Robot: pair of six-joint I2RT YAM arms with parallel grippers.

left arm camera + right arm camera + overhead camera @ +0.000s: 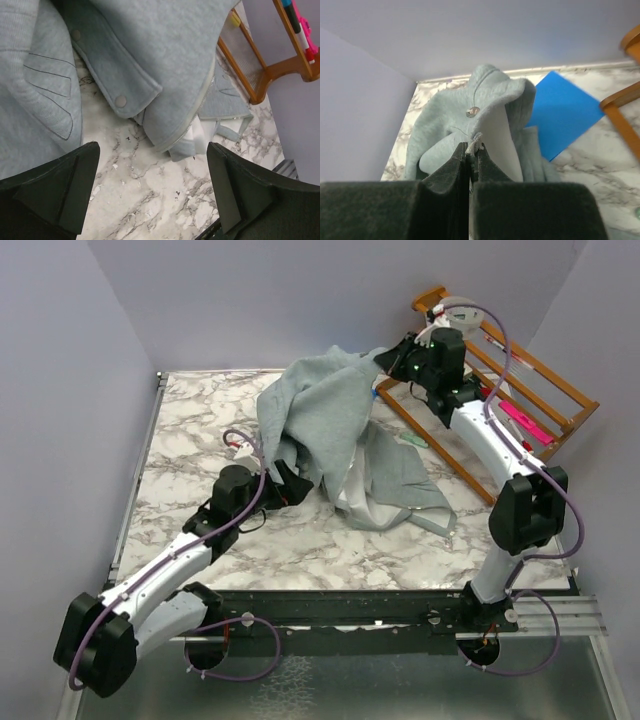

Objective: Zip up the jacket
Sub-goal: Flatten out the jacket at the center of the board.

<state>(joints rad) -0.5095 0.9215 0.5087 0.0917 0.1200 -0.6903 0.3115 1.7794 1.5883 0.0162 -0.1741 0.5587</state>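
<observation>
I need to straighten the jacket for zipping next, so my left gripper should grab the jacket's pale zipper edge (334, 498) (163, 146) at its near corner.
The light grey fleece jacket (330, 430) lies bunched in the middle of the marble table, and its upper right part is pulled up off the surface. My right gripper (387, 362) is shut on the jacket's edge up there. In the right wrist view the jacket (445, 120) hangs in front of the right gripper (472, 146), and a pale frayed bit of the zipper edge is pinched between the fingers. My left gripper (290, 480) stands open, low at the jacket's near left side. In the left wrist view the left gripper (152, 200) has only bare marble between its fingers, just short of the pale zipper edge (192, 115).
A wooden rack (520, 380) leans at the back right with a pink marker (525, 423) on it, close behind the right arm. A flat blue pad (562, 112) lies on the table beyond the jacket. Purple walls close in the left, back and right sides.
</observation>
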